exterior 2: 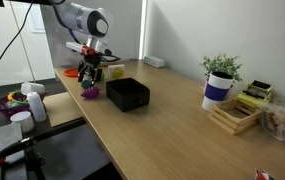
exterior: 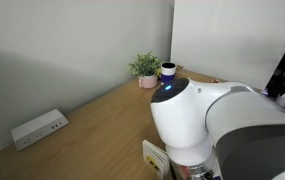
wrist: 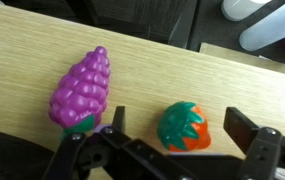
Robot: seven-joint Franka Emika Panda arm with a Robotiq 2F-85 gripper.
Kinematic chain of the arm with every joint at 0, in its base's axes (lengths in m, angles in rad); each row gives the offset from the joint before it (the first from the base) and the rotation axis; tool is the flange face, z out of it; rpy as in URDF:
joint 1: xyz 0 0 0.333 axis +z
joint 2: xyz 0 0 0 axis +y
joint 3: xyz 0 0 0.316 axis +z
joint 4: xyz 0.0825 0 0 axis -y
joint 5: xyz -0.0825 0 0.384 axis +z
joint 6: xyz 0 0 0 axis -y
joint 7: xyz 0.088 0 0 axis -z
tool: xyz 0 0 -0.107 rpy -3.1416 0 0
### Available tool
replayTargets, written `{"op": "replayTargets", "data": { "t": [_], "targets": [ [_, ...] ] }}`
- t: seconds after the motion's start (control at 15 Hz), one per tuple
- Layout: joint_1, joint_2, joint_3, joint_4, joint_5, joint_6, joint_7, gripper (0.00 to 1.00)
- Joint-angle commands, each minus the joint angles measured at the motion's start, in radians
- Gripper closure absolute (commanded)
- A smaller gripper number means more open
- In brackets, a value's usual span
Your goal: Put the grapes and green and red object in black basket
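In the wrist view the fingers reach alongside the toy's red and green sides, so it is now time to close my gripper on the strawberry toy (wrist: 183, 127).
In the wrist view the purple grapes (wrist: 82, 88) lie on the wooden table. To their right lies the green and red object (wrist: 184, 127), a red strawberry-like toy with a green leafy top. My gripper (wrist: 180, 128) is open, its two black fingers on either side of the strawberry toy, not touching it. In an exterior view the gripper (exterior 2: 90, 70) hangs over the table's far left end, with the grapes (exterior 2: 90, 92) just below it and the black basket (exterior 2: 128, 94) to their right. The strawberry toy is partly hidden there.
A potted plant (exterior 2: 220, 76) in a pink pot, a wooden rack (exterior 2: 234, 116) and a white power strip (exterior 2: 155, 62) stand further along the table. A bowl of toys (exterior 2: 15, 101) sits on a side stand. The plant also shows in an exterior view (exterior: 147, 68).
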Motion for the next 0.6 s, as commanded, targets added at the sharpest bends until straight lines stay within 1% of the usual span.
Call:
{"op": "replayTargets", "data": {
  "t": [0.0, 0.07, 0.13, 0.4, 0.47, 0.53],
  "targets": [
    [-0.007, 0.000, 0.001, -0.009, 0.003, 0.033, -0.031, 0.00],
    [-0.007, 0.000, 0.001, -0.009, 0.003, 0.035, -0.034, 0.06],
    [-0.006, 0.002, 0.002, -0.008, 0.003, 0.035, -0.037, 0.26],
    [-0.006, 0.003, 0.002, -0.006, 0.002, 0.038, -0.044, 0.55],
    [-0.006, 0.003, 0.002, -0.006, 0.002, 0.038, -0.044, 0.54],
    [-0.006, 0.002, 0.002, -0.006, 0.002, 0.039, -0.044, 0.69]
  ]
}}
